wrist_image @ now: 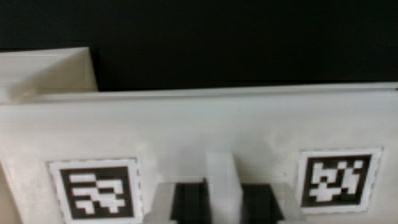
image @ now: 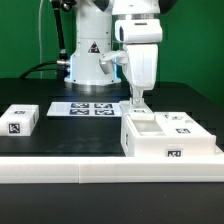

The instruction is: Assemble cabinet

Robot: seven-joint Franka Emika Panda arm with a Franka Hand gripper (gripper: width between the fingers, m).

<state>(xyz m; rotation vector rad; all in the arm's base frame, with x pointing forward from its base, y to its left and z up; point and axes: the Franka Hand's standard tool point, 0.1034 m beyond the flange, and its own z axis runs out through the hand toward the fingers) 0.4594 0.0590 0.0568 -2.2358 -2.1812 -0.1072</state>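
The tagged panel sticks out past the cabinet's open corner (wrist_image: 54, 75), off its slot, so my gripper first moves the panel toward its slot and only then releases it.
The cabinet (image: 168, 137) is a large white box with black-and-white tags, at the front on the exterior view's right. Its hollow top faces up. My gripper (image: 137, 104) comes straight down onto the cabinet's back left corner. In the wrist view the cabinet (wrist_image: 214, 125) fills the lower part of the picture, with a tag (wrist_image: 93, 187) on one side of the gripper and a second tag (wrist_image: 338, 178) on the other. My gripper (wrist_image: 217, 197) has its black fingers (wrist_image: 185, 205) close together on either side of the thin white handle on the cabinet's door.
A small flat white tagged block (image: 20, 122) lies on the exterior view's left. The marker board (image: 85, 108) lies at the back near the robot base. A long white rail (image: 100, 171) runs along the front edge. A white piece (wrist_image: 45, 72) shows beyond the cabinet.
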